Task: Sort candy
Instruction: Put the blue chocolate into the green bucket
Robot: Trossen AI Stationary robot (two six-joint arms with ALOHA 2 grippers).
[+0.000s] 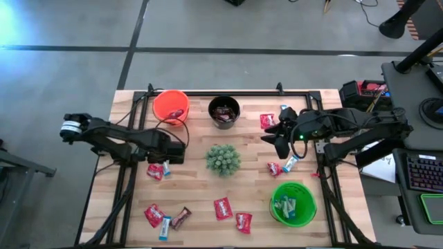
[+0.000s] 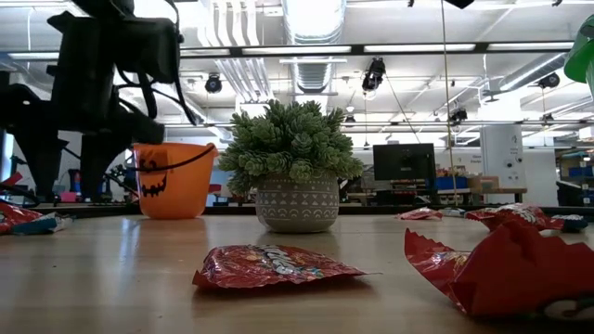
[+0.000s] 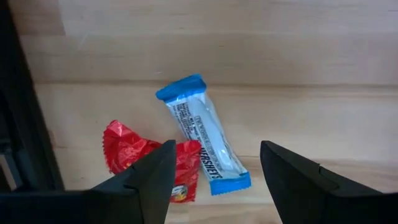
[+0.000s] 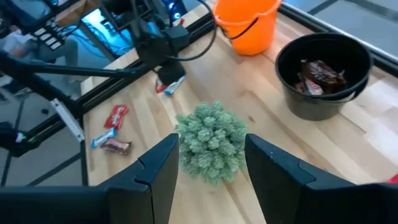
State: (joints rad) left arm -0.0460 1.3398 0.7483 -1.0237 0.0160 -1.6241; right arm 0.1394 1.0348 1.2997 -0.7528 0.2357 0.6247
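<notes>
I should lower my left gripper before I close it on the candy. My fingers are above the light blue and white candy [image 1: 166,168], one of them over the red candy [image 1: 155,171], so they would miss if I closed now.
A light blue and white candy [image 3: 204,134] lies flat on the wooden table with a red candy [image 3: 134,155] beside it. My left gripper [image 3: 214,171] points down above these two at the table's left middle [image 1: 173,155], open, a finger on either side of the blue candy's near end without touching it. My right gripper [image 4: 211,167] hangs open and empty high over the table's right part [image 1: 275,138], facing the spiky green plant [image 4: 211,140]. More candy lies scattered: red [image 1: 223,207], brown [image 1: 181,218], blue [image 1: 290,164].
At the far edge stand an orange bucket [image 1: 171,106] holding a red candy and a black bucket [image 1: 224,111] holding brown ones. A green bucket [image 1: 293,203] with blue candies is near right. The potted plant [image 1: 223,159] stands mid-table. Dark frame rails run along the table's sides.
</notes>
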